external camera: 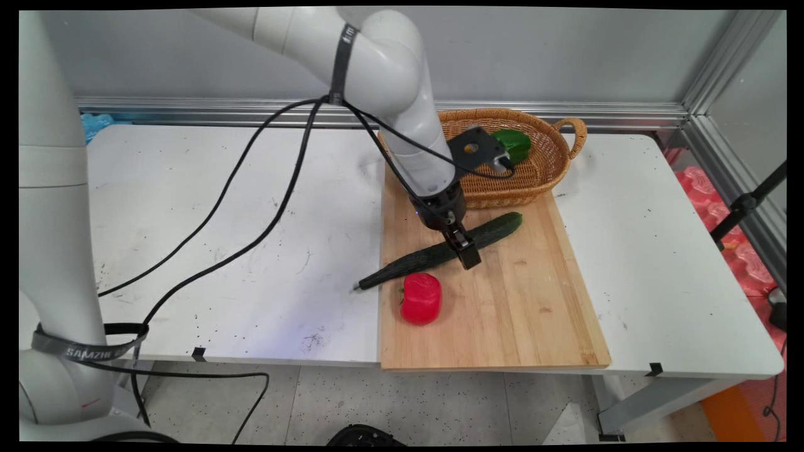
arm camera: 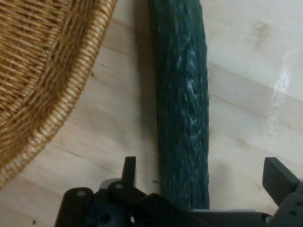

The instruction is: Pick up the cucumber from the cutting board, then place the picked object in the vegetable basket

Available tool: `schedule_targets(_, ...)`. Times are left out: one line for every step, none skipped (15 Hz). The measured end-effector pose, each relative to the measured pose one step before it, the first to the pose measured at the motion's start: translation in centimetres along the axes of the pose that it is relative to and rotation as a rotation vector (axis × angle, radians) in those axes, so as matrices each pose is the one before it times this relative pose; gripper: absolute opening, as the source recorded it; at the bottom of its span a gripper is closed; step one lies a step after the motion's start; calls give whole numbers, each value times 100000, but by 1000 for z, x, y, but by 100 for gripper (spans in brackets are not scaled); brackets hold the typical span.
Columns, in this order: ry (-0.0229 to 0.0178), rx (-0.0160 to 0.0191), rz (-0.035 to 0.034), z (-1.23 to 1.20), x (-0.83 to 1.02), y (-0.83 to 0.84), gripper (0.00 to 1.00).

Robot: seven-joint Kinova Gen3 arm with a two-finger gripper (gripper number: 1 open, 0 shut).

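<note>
I need to put the long dark green cucumber into the wicker basket (external camera: 520, 177), so next I should grab the cucumber with my gripper by its middle (external camera: 445, 253).
A long dark green cucumber (external camera: 408, 262) lies at a slant across the wooden cutting board (external camera: 521, 301), its thin end hanging over the board's left edge onto the table. My gripper (external camera: 466, 250) is down over the cucumber's middle and open. In the hand view the cucumber (arm camera: 184, 94) runs up between the two fingers (arm camera: 129, 168), with a gap on each side, so the gripper (arm camera: 202, 169) straddles it without touching. A red bell pepper (external camera: 421, 299) sits on the board just in front of the cucumber.
A woven wicker basket (external camera: 546, 169) with a handle stands at the board's far end and holds a green pepper (external camera: 515, 144); its rim (arm camera: 61, 99) lies close to the left of the cucumber in the hand view. Black cables hang from the arm over the table's left half.
</note>
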Motion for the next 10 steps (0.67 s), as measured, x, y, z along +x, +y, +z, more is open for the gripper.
schedule_targets(-547, 79, 519, 347, 35, 50, 100)
schedule_targets(-384, 106, 612, 286, 55, 29, 100)
schedule_targets(-287, 85, 487, 218, 57, 17, 0)
schedule_targets(-269, 187, 635, 215, 39, -33, 0)
schedule_targets(-192, 144, 722, 179, 52, -51, 0)
schedule_targets(-108, 81, 717, 131, 58, -30, 0)
schedule_targets(-42, 80, 678, 91, 41, -49, 0)
schedule_targets(16, 61, 664, 43, 52, -61, 0)
schedule_targets(178, -7, 638, -40, 60, -54, 0)
schedule_targets(190, -4, 679, -107, 40, -32, 0)
